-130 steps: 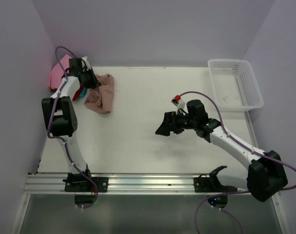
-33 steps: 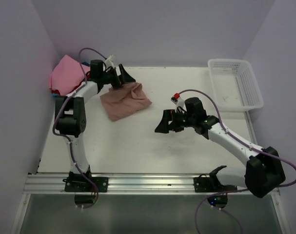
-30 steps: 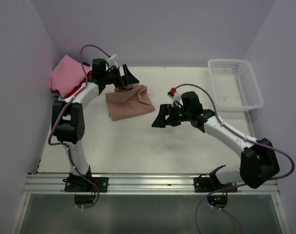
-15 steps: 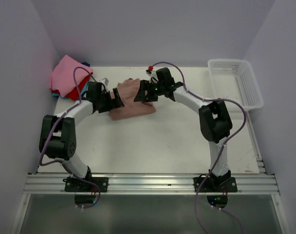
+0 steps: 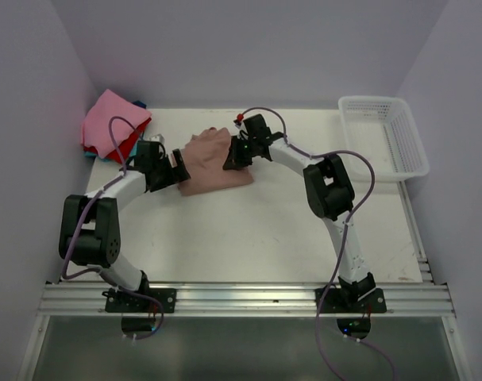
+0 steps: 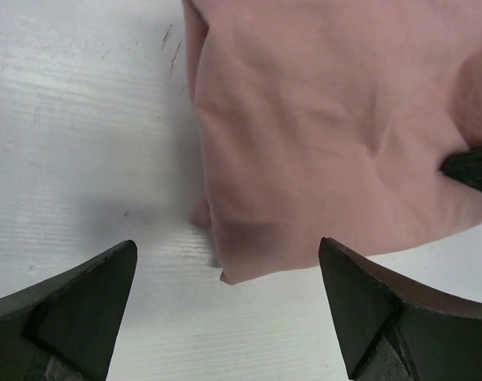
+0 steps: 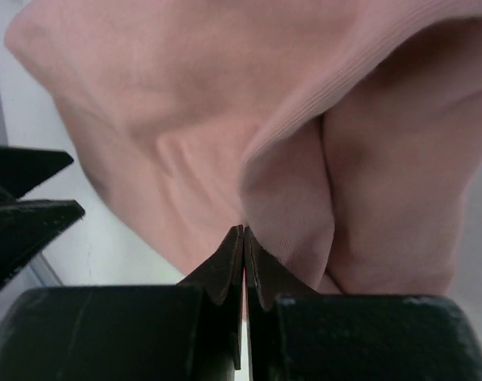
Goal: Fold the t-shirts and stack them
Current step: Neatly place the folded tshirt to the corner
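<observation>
I next need my left gripper to grab the dusty-pink t-shirt's left side, opposite my right gripper's pinch, to lift and stack it.
The dusty-pink t-shirt lies rumpled on the white table, back of centre. My right gripper is at its right side, shut with its tips pinching a fold of the cloth; a ridge of pink fabric rises from them. My left gripper stands open at the shirt's left edge, low over the table. The shirt's near corner lies between its fingertips without touching them. A stack of folded t-shirts, bright pink on top with red and blue edges, sits at the back left corner.
A white lattice basket stands at the back right by the wall. The right gripper's dark tip shows at the right edge of the left wrist view. Purple walls close in both sides.
The right arm swung across from mid-table to the shirt and its jaws shut on the cloth. The left arm let go of the shirt and drew back to its left edge, staying open.
</observation>
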Motion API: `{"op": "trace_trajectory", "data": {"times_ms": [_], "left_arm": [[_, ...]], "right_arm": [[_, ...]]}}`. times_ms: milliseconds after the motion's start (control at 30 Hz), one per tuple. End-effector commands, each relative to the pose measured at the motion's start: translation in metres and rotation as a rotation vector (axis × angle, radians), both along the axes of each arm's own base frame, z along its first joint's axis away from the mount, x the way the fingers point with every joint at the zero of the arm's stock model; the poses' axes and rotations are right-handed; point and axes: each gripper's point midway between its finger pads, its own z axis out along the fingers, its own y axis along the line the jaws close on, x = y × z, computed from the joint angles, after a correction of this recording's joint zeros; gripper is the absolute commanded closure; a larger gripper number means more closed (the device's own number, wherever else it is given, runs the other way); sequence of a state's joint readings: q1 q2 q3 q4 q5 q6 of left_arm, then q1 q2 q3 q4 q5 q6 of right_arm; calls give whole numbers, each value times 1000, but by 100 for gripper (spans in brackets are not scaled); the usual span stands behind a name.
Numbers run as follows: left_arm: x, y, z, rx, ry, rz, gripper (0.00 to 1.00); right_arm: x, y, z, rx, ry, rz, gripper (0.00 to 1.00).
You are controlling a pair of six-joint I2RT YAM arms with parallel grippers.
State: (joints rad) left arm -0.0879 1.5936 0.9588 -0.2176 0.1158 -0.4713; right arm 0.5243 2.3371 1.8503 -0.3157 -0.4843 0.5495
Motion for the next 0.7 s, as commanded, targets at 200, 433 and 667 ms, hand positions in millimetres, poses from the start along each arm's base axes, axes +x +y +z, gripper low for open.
{"op": "trace_trajectory", "data": {"times_ms": [200, 433, 667], "left_arm": [[6, 1, -42, -33, -4, 24, 0], [45, -18, -48, -110, -116, -40, 0], [54, -79, -77, -369, -28, -253, 0]], "right_arm": [[42, -17, -35, -184, -24, -110, 100], [34, -23, -58, -218, -1, -90, 100], [34, -24, -54, -214, -8, -75, 100]]}}
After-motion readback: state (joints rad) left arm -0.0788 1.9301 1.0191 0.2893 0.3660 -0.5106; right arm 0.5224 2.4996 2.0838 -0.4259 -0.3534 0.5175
